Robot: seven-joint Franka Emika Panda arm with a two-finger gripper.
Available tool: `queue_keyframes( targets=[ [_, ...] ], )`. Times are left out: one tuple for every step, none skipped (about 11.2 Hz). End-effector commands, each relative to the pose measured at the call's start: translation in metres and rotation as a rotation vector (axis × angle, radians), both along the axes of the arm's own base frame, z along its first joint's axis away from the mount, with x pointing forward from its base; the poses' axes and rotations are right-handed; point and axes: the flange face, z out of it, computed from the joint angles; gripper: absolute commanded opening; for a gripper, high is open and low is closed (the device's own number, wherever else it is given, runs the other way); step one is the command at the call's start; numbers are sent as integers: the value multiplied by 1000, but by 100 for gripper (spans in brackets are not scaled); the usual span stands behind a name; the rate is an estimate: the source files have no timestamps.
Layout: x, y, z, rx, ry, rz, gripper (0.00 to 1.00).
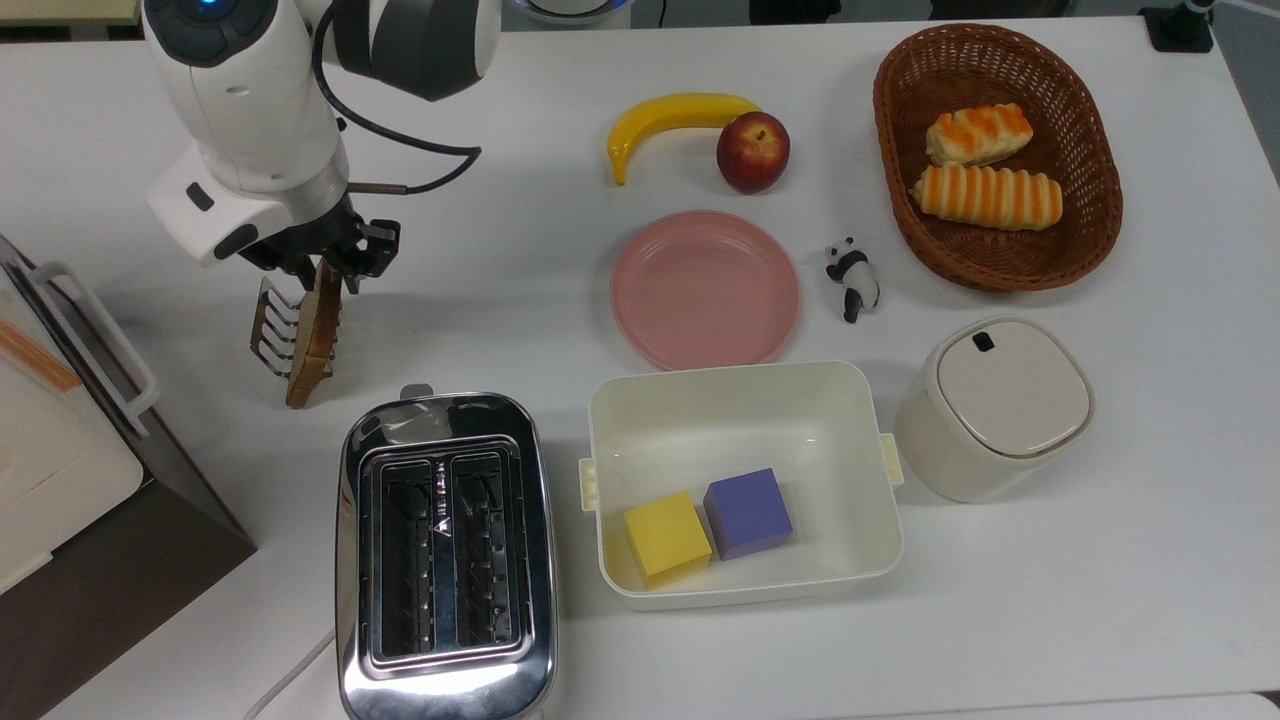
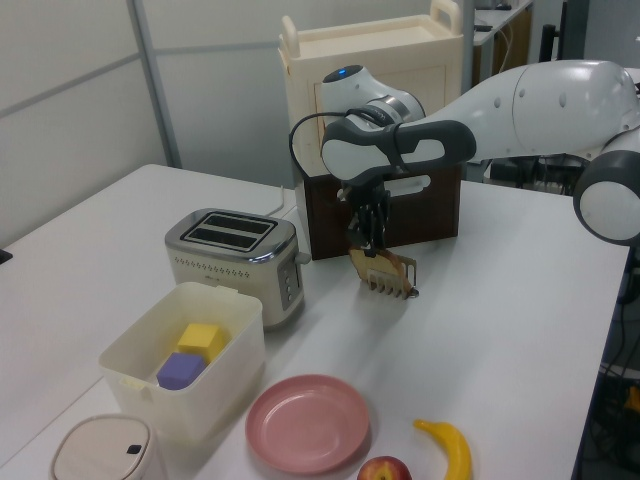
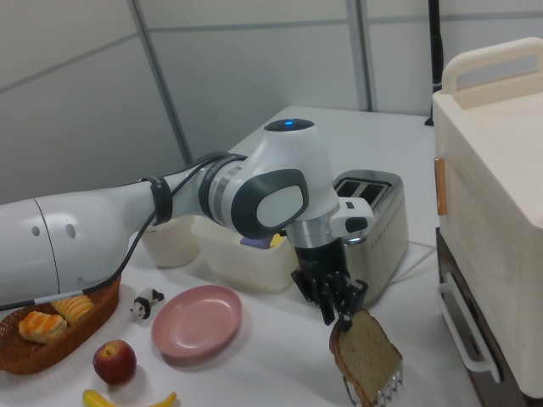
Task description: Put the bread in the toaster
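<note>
The slice's bottom crust has to stay free to go into the toaster's slot, so my gripper will next grab the slice by its upper edge.
The bread is a tan slice with a brown crust, standing on edge in a small wire rack on the white table. My gripper has come down over the slice's top edge. It is closing, with one finger on each side of the crust. In the right view the gripper sits at the top corner of the bread. In the left view the gripper hangs right over the bread. The chrome two-slot toaster stands nearby with both slots empty, seen also as the toaster.
A cream and brown cabinet stands close on the top view's left. A cream bin holding a yellow and a purple cube is beside the toaster. Farther off are a pink plate, banana, apple, panda figure, roll basket and lidded container.
</note>
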Motion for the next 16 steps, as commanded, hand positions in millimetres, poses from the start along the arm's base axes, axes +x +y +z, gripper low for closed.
queue_keyframes(
  targets=[
    [-1,4,3,-12,-17,-5,34],
    [-2,3,4,-16,-17,-5,31],
    [-2,3,4,-23,-15,-1,28],
    [-2,2,4,-24,-14,1,25],
    [-2,2,4,-24,-14,1,23],
    [-2,2,4,-26,-14,3,18],
    [-2,2,5,-30,-14,4,16],
    [-2,2,5,-35,-13,6,13],
    [-2,2,6,-36,-15,8,11],
    [-1,1,8,-37,-18,8,9],
    [-2,-2,11,-37,-21,16,9],
    [-2,-3,13,-37,-23,22,9],
    [-2,-4,15,-39,-26,21,9],
    [-3,-5,16,-39,-27,19,9],
    [-3,-5,17,-37,-29,18,9],
    [-3,-5,18,-38,-32,19,9]
  ],
)
